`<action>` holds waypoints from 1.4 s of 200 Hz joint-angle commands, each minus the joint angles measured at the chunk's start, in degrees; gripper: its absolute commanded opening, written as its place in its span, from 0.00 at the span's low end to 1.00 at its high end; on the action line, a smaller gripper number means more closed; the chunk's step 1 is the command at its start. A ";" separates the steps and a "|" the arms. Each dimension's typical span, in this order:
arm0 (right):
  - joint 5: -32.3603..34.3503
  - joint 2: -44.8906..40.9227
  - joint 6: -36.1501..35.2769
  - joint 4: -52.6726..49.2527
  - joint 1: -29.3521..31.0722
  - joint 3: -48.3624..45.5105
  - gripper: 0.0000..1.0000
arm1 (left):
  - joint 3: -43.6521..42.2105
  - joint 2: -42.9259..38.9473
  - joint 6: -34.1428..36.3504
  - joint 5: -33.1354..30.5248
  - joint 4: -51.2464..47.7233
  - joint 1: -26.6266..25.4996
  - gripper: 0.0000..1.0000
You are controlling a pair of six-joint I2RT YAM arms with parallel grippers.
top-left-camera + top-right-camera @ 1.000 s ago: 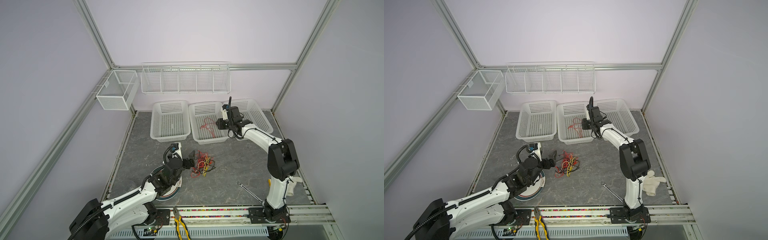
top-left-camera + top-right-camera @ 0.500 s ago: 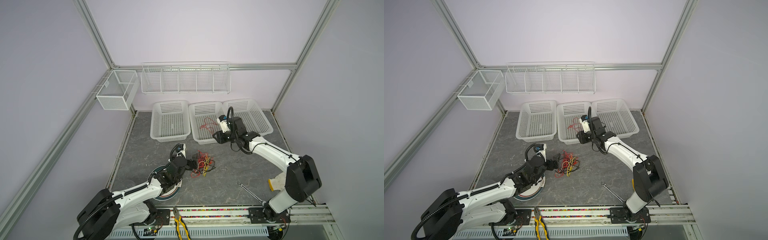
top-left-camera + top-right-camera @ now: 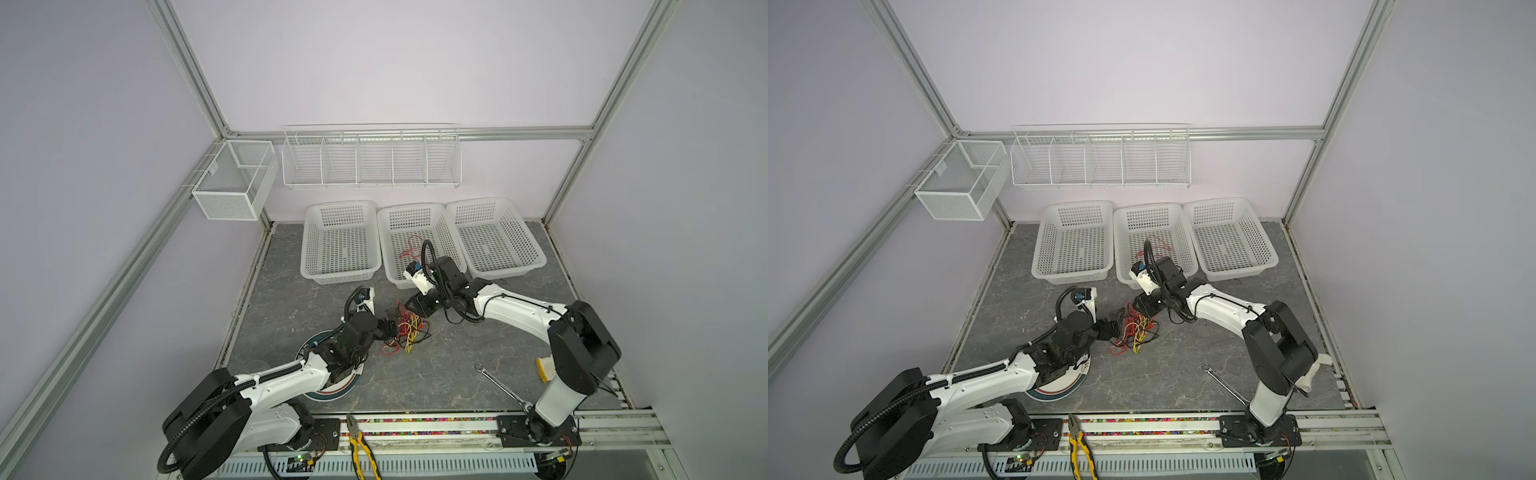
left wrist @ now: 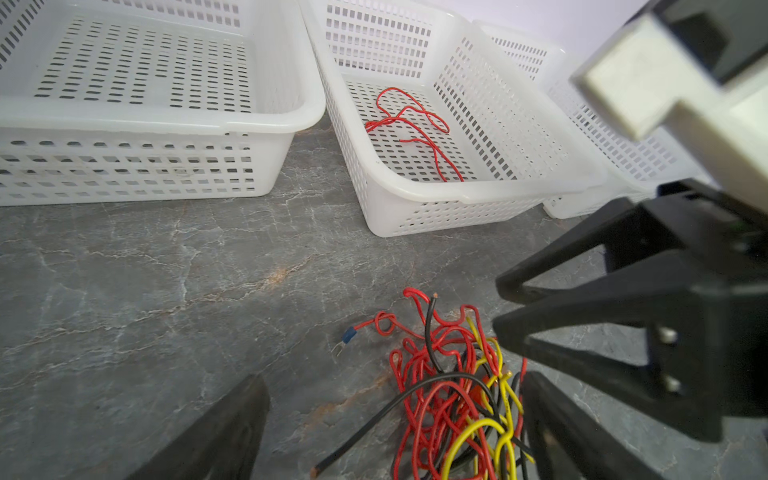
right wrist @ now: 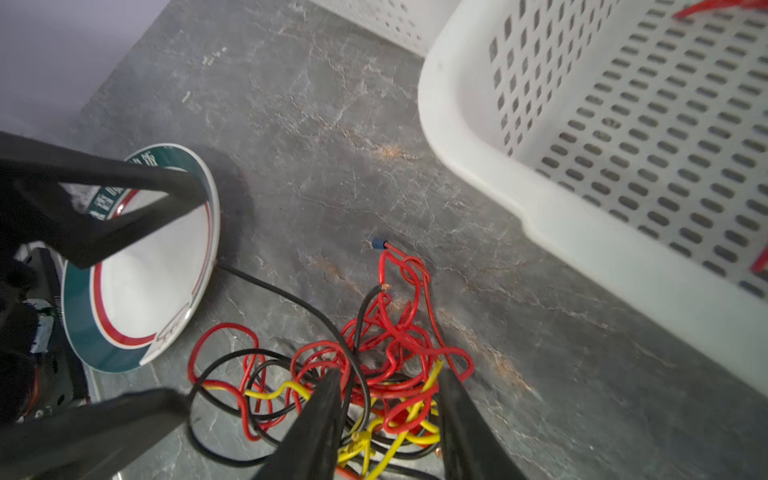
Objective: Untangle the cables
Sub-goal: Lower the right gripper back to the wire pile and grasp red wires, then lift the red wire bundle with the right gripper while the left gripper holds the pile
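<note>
I should next grab a red wire loop at the tangle's edge with my right gripper, so the black and yellow wires stay free to untangle.
The cables (image 3: 405, 332) (image 3: 1133, 330) lie as a tangle of red, yellow and black wires on the grey table, in front of the baskets. A red wire with a blue clip end (image 4: 349, 333) (image 5: 377, 243) sticks out of the tangle. My left gripper (image 3: 390, 324) (image 4: 390, 436) is wide open, its fingers on either side of the tangle (image 4: 453, 395). From the opposite side my right gripper (image 3: 417, 309) (image 5: 392, 419) is partly open, with wires (image 5: 390, 365) lying between its fingers. One loose red cable (image 3: 411, 245) (image 4: 411, 124) lies in the middle basket (image 3: 386, 232).
Three white baskets line the back: left (image 3: 309, 249), middle and right (image 3: 536, 249). A green-rimmed plate (image 3: 332, 390) (image 5: 145, 266) sits under my left arm. A wrench (image 3: 498, 384) and pliers (image 3: 361, 449) lie near the front rail. A wire shelf (image 3: 370, 156) hangs on the back wall.
My right gripper has come down from over the middle basket to the tangle on the table. My left gripper has edged forward to the tangle and stayed open.
</note>
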 commanded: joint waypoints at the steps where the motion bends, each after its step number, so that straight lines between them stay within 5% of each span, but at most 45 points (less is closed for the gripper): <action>1: 0.39 2.01 -2.19 3.93 0.37 -0.53 0.41 | 1.53 -1.64 -0.98 -0.61 -1.30 0.38 0.95; 158: 5.36 9.16 -7.42 7.62 1.71 1.91 0.44 | -1.97 -8.40 0.35 -3.21 -2.93 1.42 0.95; 215: 7.33 7.77 -8.21 8.33 1.65 1.10 0.12 | -1.64 -7.12 0.53 -2.43 -2.31 1.80 0.95; 280: 11.40 -3.49 -11.09 5.66 2.34 -0.98 0.07 | -1.16 -5.54 0.60 -1.35 -1.70 2.34 0.95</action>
